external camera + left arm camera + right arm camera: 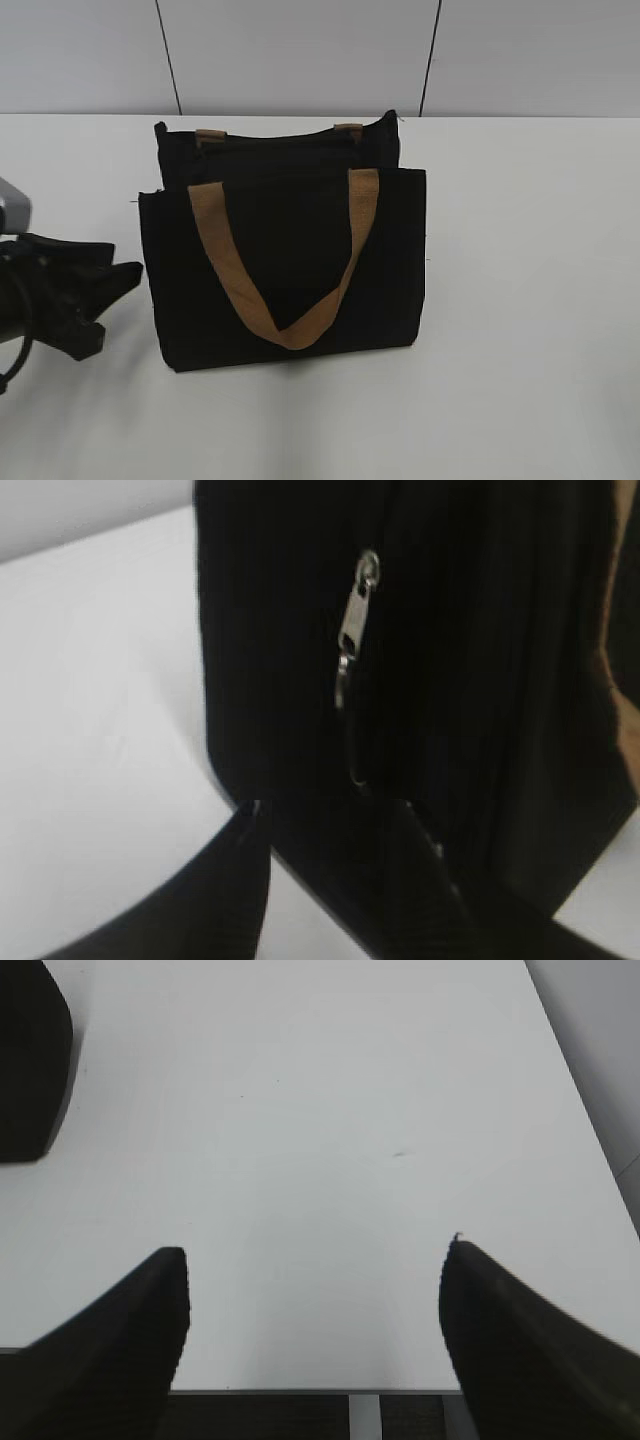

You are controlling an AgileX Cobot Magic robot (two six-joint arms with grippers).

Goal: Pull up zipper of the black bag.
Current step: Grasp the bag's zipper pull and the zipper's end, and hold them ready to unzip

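The black bag's end corner (340,805) is the part my left gripper will reach and grab, so the silver zipper pull (355,620) stays free to slide.
A black bag (285,255) with tan handles (290,330) stands upright on the white table. In the left wrist view its side panel (450,680) fills the frame, with a silver zipper pull (355,620) hanging along the zipper line. My left gripper (118,305) is open just left of the bag; its two dark fingers (335,815) sit right at the bag's lower side, below the pull and not touching it. My right gripper (315,1260) is open and empty over bare table and is out of the exterior view.
The bag's corner (30,1060) shows at the top left of the right wrist view. The table's near edge (300,1390) lies just under the right fingers. A grey panelled wall (300,50) stands behind the table.
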